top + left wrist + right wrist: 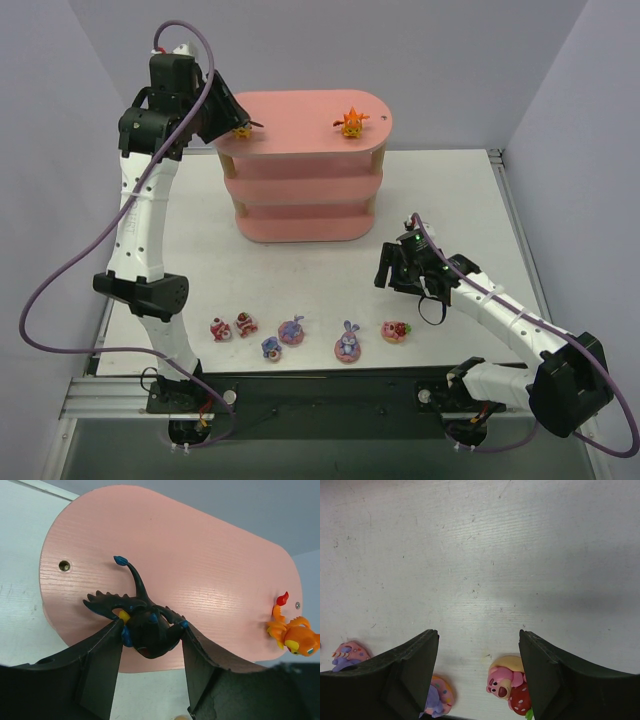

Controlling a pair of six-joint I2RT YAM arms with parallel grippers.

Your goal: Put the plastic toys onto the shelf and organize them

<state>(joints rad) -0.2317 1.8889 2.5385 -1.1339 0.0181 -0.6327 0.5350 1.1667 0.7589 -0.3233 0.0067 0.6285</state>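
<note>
The black bat-like toy (145,630) is low over the flat top board, inside the board's edge, so it is time for my left gripper to open now.
The pink three-tier shelf (300,112) stands at the back of the table. My left gripper (232,124) is at the left end of its top board (200,555), shut on the black bat-like toy (145,630), which rests on or just above the board. The orange toy (351,121) stands at the right end of the top board and also shows in the left wrist view (295,637). My right gripper (385,274) is open and empty above the table, just behind a pink-and-red toy (395,331), which also shows in the right wrist view (507,687).
Along the table's front stand two red-and-white toys (221,328) (246,323), two purple-blue bunnies on pink bases (292,330) (271,348) (348,343) and a small blue toy. The shelf's two lower tiers (300,190) show no toys. Grey walls close in both sides.
</note>
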